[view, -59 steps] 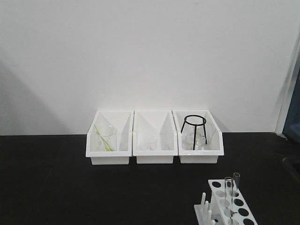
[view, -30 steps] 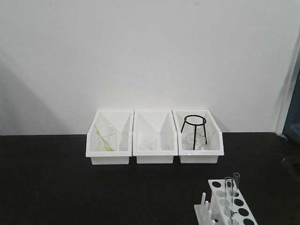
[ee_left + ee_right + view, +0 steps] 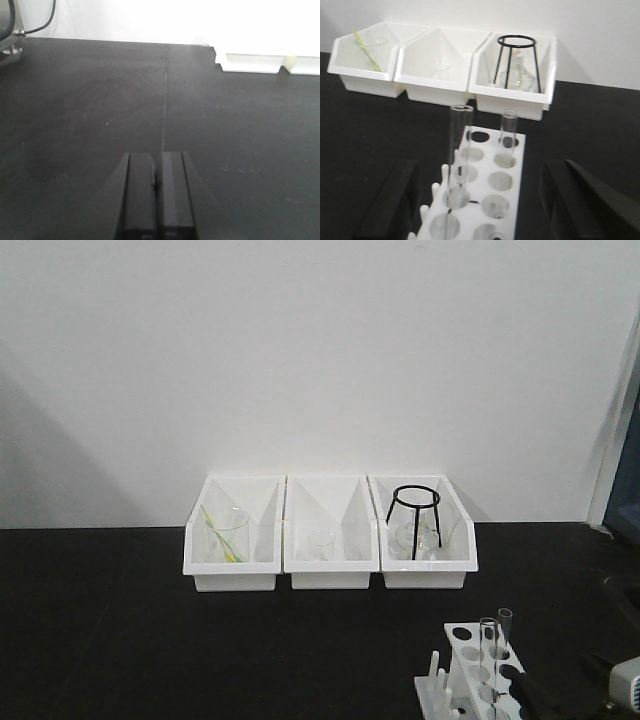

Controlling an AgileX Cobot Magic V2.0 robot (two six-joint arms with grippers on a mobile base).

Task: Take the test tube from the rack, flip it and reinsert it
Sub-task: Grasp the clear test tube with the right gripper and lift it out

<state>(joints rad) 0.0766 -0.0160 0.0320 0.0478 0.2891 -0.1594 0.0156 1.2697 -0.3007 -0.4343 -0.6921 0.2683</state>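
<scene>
The test tube has to be lifted from the white rack [image 3: 475, 195] and flipped. My right gripper should grab it next by its upper side below the tube's opening [image 3: 460, 127].
The white rack [image 3: 478, 672] stands at the table's front right, pegs along its left side. Two clear test tubes stand upright in it, mouths up: one [image 3: 456, 150] in the left row, one [image 3: 509, 129] in a far hole of the right row. They also show in the front view as tube [image 3: 487, 648] and tube [image 3: 504, 632]. My right gripper [image 3: 481, 172] is open, its dark fingers [image 3: 392, 197] wide on either side of the rack's near end, touching nothing. It shows at the front view's lower right corner as gripper [image 3: 570, 687]. My left gripper [image 3: 157, 192] is shut on nothing, over bare black table.
Three white open-front bins stand in a row against the back wall: the left bin [image 3: 200, 558] holds a beaker with a yellow-green stick, the middle bin [image 3: 300, 565] a small glass, the right bin [image 3: 465, 555] a black ring stand and a flask. A cable [image 3: 42, 22] lies far left.
My right gripper has come into the front view at the lower right, beside the rack. The rack and tubes have not moved.
</scene>
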